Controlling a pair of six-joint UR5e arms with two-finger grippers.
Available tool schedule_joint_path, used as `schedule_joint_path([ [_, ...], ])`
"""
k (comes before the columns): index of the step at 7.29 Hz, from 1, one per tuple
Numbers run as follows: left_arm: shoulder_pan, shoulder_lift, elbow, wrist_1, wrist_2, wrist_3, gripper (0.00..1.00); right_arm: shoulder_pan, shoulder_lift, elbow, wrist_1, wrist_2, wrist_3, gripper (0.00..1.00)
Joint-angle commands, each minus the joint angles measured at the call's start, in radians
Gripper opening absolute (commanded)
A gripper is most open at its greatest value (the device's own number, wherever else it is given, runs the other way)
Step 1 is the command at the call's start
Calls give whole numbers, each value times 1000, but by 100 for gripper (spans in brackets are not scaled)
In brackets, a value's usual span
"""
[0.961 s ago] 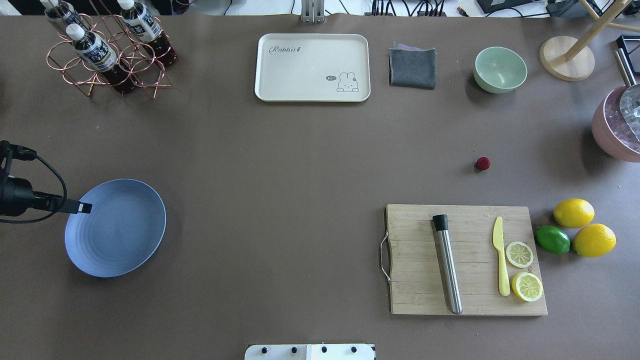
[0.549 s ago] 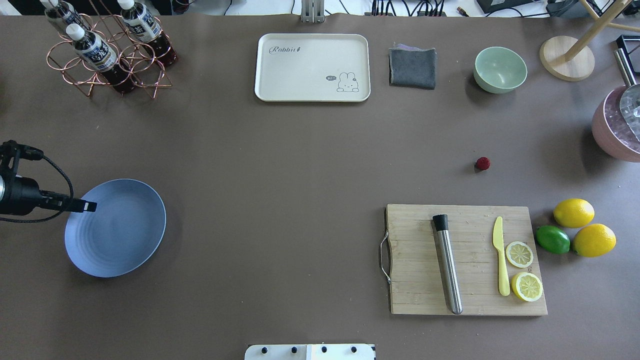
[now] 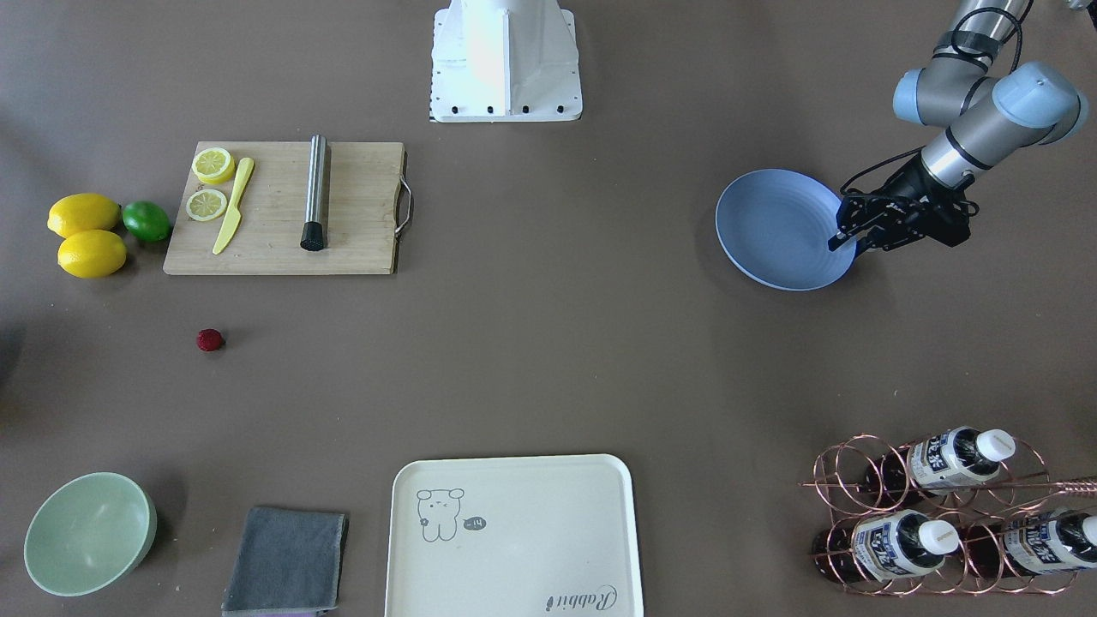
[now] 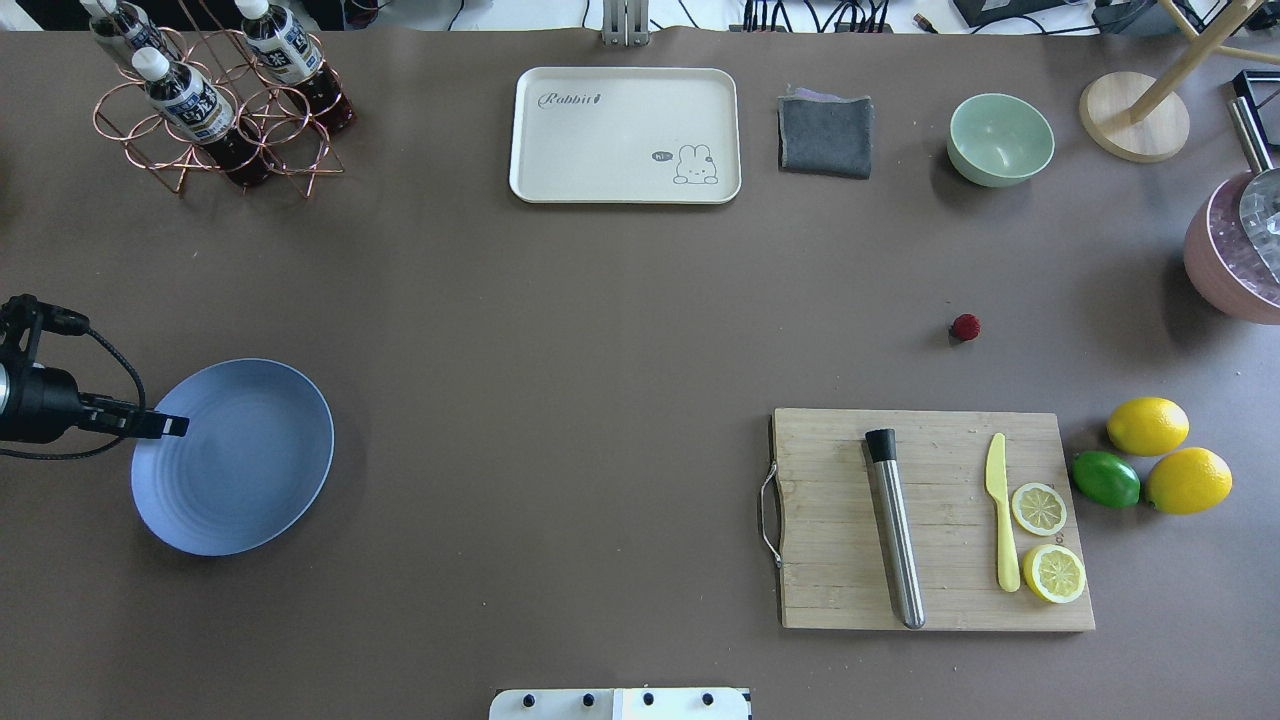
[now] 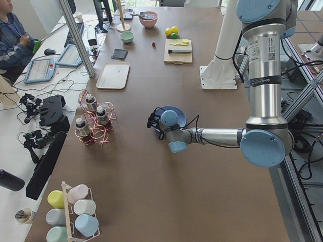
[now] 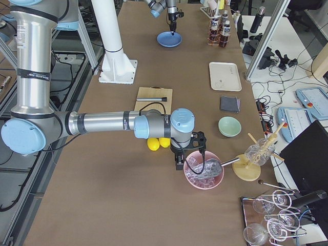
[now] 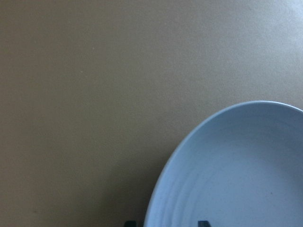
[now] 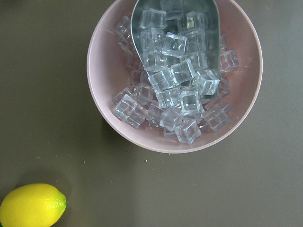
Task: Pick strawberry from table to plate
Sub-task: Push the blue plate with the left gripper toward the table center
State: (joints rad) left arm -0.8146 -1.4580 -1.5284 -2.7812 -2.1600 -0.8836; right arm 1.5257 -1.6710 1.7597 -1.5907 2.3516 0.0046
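Note:
My left gripper will next move the light blue plate (image 7: 165, 170) toward the table center to set it out for the strawberry.
The strawberry (image 4: 966, 327) is a tiny dark red berry lying alone on the brown table (image 4: 600, 320), right of centre and beyond the cutting board; it also shows in the front view (image 3: 209, 340). The light blue plate (image 4: 232, 457) sits far to the left with nothing on it. My left gripper (image 4: 172, 427) is at the plate's left rim, half shut and closing, with one fingertip (image 7: 203, 222) inside the rim and the other outside. My right gripper (image 6: 189, 160) hangs open over a pink bowl of ice.
A wooden cutting board (image 4: 935, 520) carries a steel muddler, a yellow knife and lemon halves. Beside it lie two lemons and a lime (image 4: 1105, 478). At the back stand a cream tray (image 4: 625, 135), grey cloth, green bowl (image 4: 1000, 138) and a bottle rack (image 4: 215, 95).
My left gripper's tip has shifted slightly toward the near side along the plate's rim, and the plate has nudged a little to the right. The strawberry has stayed put.

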Motion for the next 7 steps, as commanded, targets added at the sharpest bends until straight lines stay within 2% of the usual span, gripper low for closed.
schedule_joint_path([
  [1, 0, -2, 4, 0, 15, 8, 0, 1, 0, 1, 0, 0, 0, 100],
  [3, -3, -28, -28, 14, 8, -17, 0, -1, 0, 1, 0, 0, 2, 100],
  [4, -5, -94, -33, 59, 6, -65, 0, 1, 0, 1, 0, 0, 0, 100],
  [7, 5, -379, -22, 300, 15, -164, 0, -1, 4, 6, 0, 2, 2, 100],
])
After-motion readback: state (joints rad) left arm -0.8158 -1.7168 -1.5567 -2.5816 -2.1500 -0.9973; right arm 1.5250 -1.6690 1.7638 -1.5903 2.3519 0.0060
